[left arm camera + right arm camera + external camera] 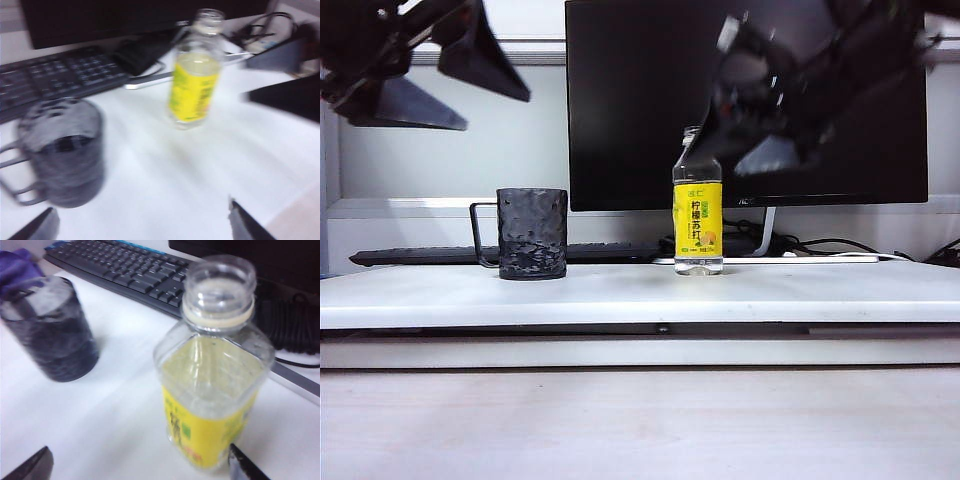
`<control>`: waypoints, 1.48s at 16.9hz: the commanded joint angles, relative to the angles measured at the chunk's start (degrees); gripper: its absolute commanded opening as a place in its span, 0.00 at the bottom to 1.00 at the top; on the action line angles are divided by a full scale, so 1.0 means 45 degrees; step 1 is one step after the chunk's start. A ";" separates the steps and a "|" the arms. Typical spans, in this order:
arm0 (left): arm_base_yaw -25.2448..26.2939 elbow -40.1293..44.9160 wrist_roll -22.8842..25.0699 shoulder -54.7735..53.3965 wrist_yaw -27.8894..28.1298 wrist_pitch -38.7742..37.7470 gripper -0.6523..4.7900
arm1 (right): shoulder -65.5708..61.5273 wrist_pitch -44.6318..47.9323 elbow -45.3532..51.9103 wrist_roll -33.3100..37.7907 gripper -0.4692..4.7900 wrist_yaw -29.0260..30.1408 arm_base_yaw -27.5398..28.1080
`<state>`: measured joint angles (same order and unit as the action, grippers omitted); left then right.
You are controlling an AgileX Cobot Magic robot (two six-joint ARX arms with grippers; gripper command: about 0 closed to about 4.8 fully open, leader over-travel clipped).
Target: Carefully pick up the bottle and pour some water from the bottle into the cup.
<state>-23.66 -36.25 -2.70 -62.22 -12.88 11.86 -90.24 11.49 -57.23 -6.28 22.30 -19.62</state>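
Observation:
The uncapped bottle's top parts slope toward its neck. My right gripper should next grab the bottle by its flat-sided labelled body [698,222] [207,427] to pour the water.
The bottle [698,215] stands upright and uncapped on the white table [620,290], its yellow label facing forward. Clear water shows through the plastic at its base [698,264]. The dark dimpled cup [532,235] stands to its left, handle pointing left. My left gripper [495,110] hangs open high above the cup. In the left wrist view its fingers [37,227] frame bare table, with the cup [62,150] and bottle [195,85] beyond. My right gripper [745,150], blurred, hovers open just above and right of the bottle's neck. In the right wrist view the bottle [215,385] is close to one fingertip [242,465], and the cup [52,335] stands farther off.
A black monitor [650,100] stands behind both objects, with a black keyboard [440,256] at its foot and cables [820,245] at the back right. A purple object [17,267] lies beyond the cup.

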 commanded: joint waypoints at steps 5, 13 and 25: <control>-0.0214 -0.0024 -0.0209 0.0015 -0.0151 0.0146 1.00 | -0.1341 0.2477 -0.0053 -0.0277 1.00 -0.1302 -0.0199; -0.0214 -0.0019 -0.0209 0.0015 -0.0321 -0.0437 1.00 | -0.2293 0.4600 -0.0058 -0.1132 1.00 -0.1763 -0.0219; -0.0214 -0.0019 -0.0194 0.0015 -0.0296 -0.0733 1.00 | -0.4231 0.6751 -0.0835 0.0398 1.00 -0.1855 -0.0903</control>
<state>-24.69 -36.25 -3.53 -62.24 -13.93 8.95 -109.51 40.60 -60.69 -4.86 14.83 -23.62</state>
